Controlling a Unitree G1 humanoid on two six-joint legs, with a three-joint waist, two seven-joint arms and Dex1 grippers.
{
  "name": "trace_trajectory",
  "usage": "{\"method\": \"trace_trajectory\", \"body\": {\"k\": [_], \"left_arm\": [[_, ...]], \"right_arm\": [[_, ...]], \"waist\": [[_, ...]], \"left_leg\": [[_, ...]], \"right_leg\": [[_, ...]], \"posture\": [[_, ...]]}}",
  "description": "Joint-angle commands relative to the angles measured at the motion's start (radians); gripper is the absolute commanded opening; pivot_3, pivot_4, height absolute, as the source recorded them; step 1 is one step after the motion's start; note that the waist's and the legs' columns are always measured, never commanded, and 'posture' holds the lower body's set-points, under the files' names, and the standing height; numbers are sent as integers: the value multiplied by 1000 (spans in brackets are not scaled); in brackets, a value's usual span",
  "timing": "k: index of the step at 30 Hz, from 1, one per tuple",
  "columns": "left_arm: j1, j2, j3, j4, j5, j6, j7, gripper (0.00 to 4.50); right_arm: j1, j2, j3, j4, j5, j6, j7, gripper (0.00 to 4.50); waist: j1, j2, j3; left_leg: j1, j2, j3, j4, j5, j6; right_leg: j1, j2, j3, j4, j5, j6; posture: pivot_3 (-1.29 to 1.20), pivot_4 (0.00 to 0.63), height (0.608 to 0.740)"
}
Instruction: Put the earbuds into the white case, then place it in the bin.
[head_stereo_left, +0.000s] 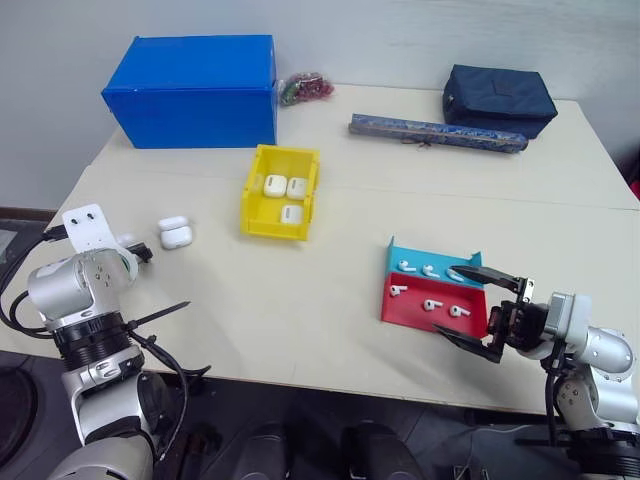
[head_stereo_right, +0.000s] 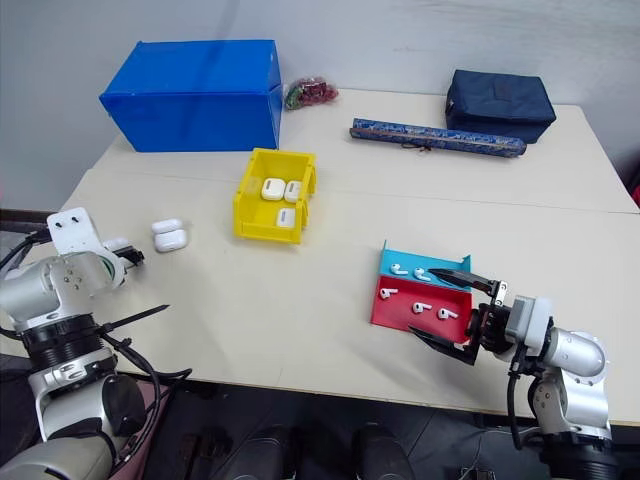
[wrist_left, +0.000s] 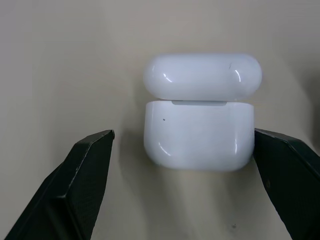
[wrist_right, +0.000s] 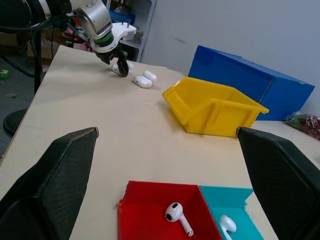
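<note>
The left fingers stand beside the white case's lower body, below its lid (wrist_left: 203, 76), in the left wrist view and would catch it, so now they close.
The white case (wrist_left: 198, 134) lies on the table at the left with its lid flipped open. My left gripper (head_stereo_left: 142, 251) is open around it, and its two black fingers (wrist_left: 82, 187) stand on either side of the case, the right one touching its side and the left one clear of it. Several earbuds (head_stereo_left: 432, 304) lie in a red tray (head_stereo_left: 420, 318) and a teal tray (head_stereo_left: 440, 258) at the right. My right gripper (head_stereo_left: 445, 300) is open at the near edge of the red tray, empty. The yellow bin (head_stereo_left: 251, 205) stands mid-table and holds three shut white cases.
A large blue box (head_stereo_left: 195, 90) stands at the back left behind the bin. A dark blue bag (head_stereo_left: 498, 98) and a long patterned tube (head_stereo_left: 437, 132) lie at the back right. A small red and green bundle (head_stereo_left: 305, 88) sits beside the blue box.
</note>
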Motion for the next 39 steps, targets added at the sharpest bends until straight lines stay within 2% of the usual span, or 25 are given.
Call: {"method": "trace_trajectory", "body": {"k": [1, 12, 15, 18, 19, 23, 26, 28, 31, 33, 35, 39], "left_arm": [[-20, 0, -3, 34, 28, -30, -11, 4479], [-29, -9, 5, 81, 46, -44, -40, 4479], [-21, -19, 2, 75, 52, -34, -41, 3876], [-12, -20, 5, 65, 59, -33, -44, 2915], [-8, -16, 6, 61, 61, -35, -47, 2768], [38, -1, 22, -10, 47, -27, -94, 2769], [100, -15, 87, -128, -4, -58, -162, 2769], [183, 8, 143, -231, -98, -107, -305, 2769], [366, 81, 186, -418, -323, -269, -704, 2769], [443, 79, 208, -540, -469, -384, -915, 2769], [498, 69, 162, -622, -514, -509, -1038, 2769], [504, -10, 28, -687, -603, -626, -1120, 2769]], "right_arm": [[5, 6, -20, 3, 30, -27, 28, 4500], [7, 22, -36, 113, 35, -106, 93, 4500], [8, 22, -36, 122, 35, -117, 96, 4500], [10, 21, -37, 126, 35, -124, 96, 4500], [11, 21, -37, 127, 34, -125, 94, 4500], [19, 20, -37, 122, 33, -128, 88, 4500], [25, 19, -42, 115, 29, -131, 76, 4500], [38, 9, -54, 100, 30, -127, 64, 4500], [62, -19, -80, 85, 31, -110, 50, 4500], [77, -44, -102, 83, 32, -94, 46, 4500], [94, -80, -125, 92, 26, -76, 44, 4500], [151, -159, -183, 105, 3, -34, 19, 4500]], "waist": [[0, 0, 0], [0, 0, 0], [0, 0, 0], [-1, 0, 0], [-2, 0, 0], [-5, 0, 0], [-7, 0, 0], [-7, 0, 0], [-7, -1, 1], [-3, -2, 1], [8, -1, 1], [16, 6, -2]], "left_leg": [[0, 0, 0, 0, 0, 0], [1, 0, 0, 0, 2, 0], [1, 0, 0, 0, 2, -1], [1, 0, 0, 0, 2, 0], [1, 0, 0, 0, 2, 0], [2, 0, 0, 0, 2, -1], [1, 0, 1, -1, 2, -1], [0, 0, 1, -1, 2, -1], [-1, 1, 1, -2, 2, -2], [-3, 1, 1, -1, 2, -2], [-3, 0, 0, 0, 1, -1], [2, -1, 0, -1, 0, 4]], "right_leg": [[0, 0, 0, 0, 0, 0], [0, 0, 0, 2, 0, 0], [0, 0, 0, 2, 0, 0], [0, 0, 0, 2, 0, 0], [0, 0, 0, 2, 0, 0], [0, 0, 0, 3, 0, 0], [-1, 0, 1, 2, 0, 0], [-2, 0, 1, 3, 0, 0], [-4, 0, 0, 3, 0, 0], [-5, 0, 0, 2, 0, 0], [-2, -1, 0, -1, 0, 0], [11, -1, 1, -17, -1, -2]], "posture": [[0, 150, 740], [0, 150, 740], [0, 150, 740], [0, 150, 740], [0, 150, 740], [0, 150, 740], [0, 150, 740], [0, 150, 740], [0, 150, 740], [0, 150, 740], [0, 150, 740], [0, 150, 740]]}}
